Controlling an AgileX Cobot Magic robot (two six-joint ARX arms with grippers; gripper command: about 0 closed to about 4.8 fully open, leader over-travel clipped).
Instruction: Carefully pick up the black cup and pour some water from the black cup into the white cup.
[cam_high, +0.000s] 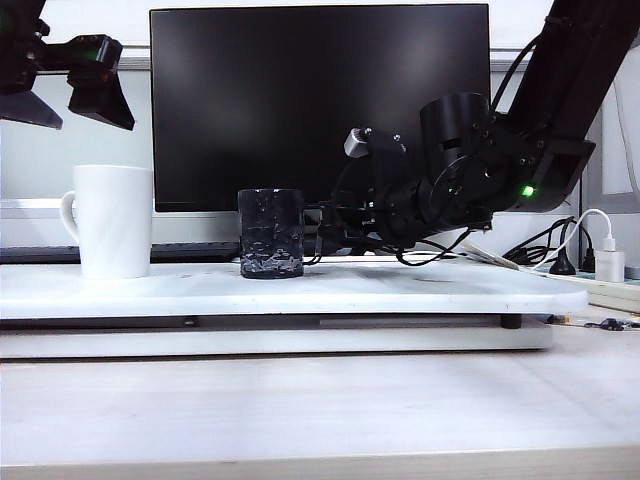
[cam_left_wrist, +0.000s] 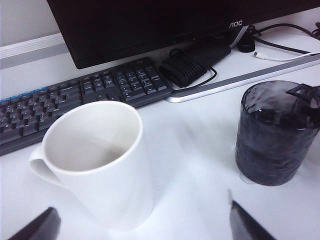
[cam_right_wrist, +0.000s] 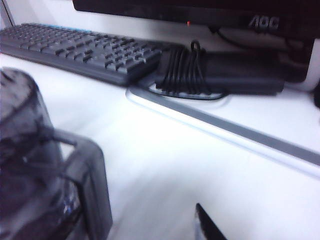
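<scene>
Next, the right gripper grabs the black cup by its handle (cam_high: 313, 232) to pour water into the white cup (cam_high: 112, 220).
The black cup (cam_high: 271, 233) stands upright in the middle of the white board (cam_high: 420, 288), with liquid in it. The white cup (cam_high: 112, 220) stands to its left, handle turned away from it, and looks empty in the left wrist view (cam_left_wrist: 97, 160). My right gripper (cam_high: 320, 228) reaches in low from the right, right beside the black cup. In the right wrist view its jaws (cam_right_wrist: 150, 220) stand apart with the black cup's handle between them. One finger (cam_right_wrist: 95, 190) is against the black cup (cam_right_wrist: 25, 160), whose handle lies inside the gap. My left gripper (cam_high: 85, 85) hangs open high above the white cup.
A black monitor (cam_high: 320, 105) stands behind the cups. A keyboard (cam_left_wrist: 75, 97) and a black power brick with coiled cable (cam_left_wrist: 192, 62) lie on the back part of the board. Cables and a white plug (cam_high: 608, 258) sit at the far right. The pale desk front (cam_high: 320, 410) lies below the board.
</scene>
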